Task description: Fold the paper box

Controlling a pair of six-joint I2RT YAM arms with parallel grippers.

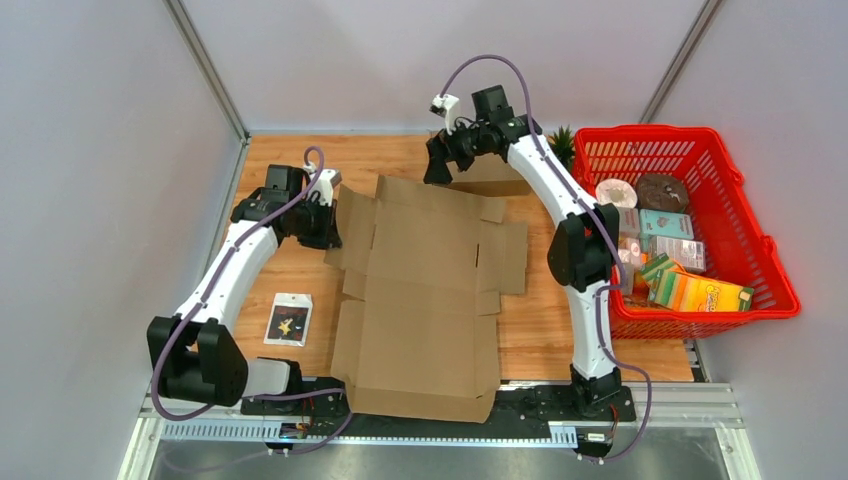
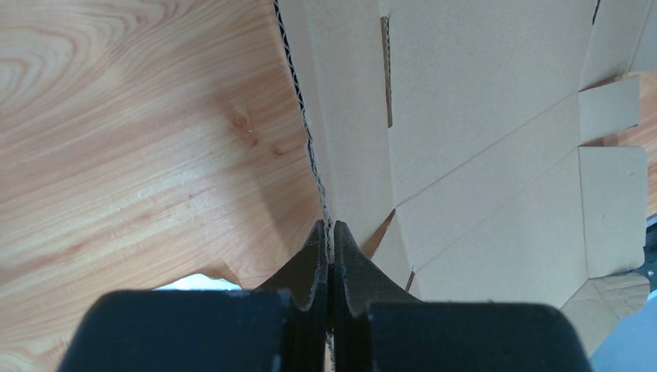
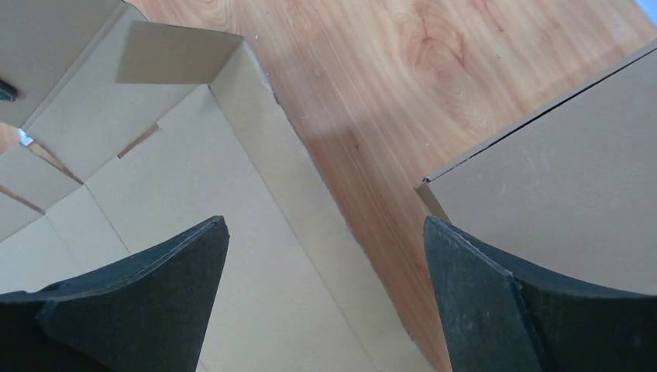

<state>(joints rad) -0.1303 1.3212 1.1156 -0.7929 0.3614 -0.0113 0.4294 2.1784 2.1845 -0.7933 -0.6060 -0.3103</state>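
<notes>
My left gripper already holds the side flap [image 1: 354, 232], so my right gripper will take the blank's far edge [image 1: 432, 186] to lift that panel.
The paper box [image 1: 425, 290] is a flat, unfolded brown cardboard blank spread across the middle of the table, with its near end over the front edge. My left gripper [image 1: 325, 226] is shut on the edge of its left side flap [image 1: 354, 232]. In the left wrist view the corrugated edge [image 2: 310, 147] runs straight into the closed left gripper [image 2: 330, 229]. My right gripper [image 1: 437, 166] hangs open over the blank's far edge. The right wrist view shows the right gripper [image 3: 325, 225] wide apart above the cardboard [image 3: 232, 263], holding nothing.
A second brown cardboard box [image 1: 495, 178] [image 3: 558, 194] stands just behind the blank at the far edge. A red basket [image 1: 770, 270] full of groceries sits at the right. A small white packet [image 1: 289, 318] lies left of the blank. A small green plant [image 1: 562, 140] stands at the back.
</notes>
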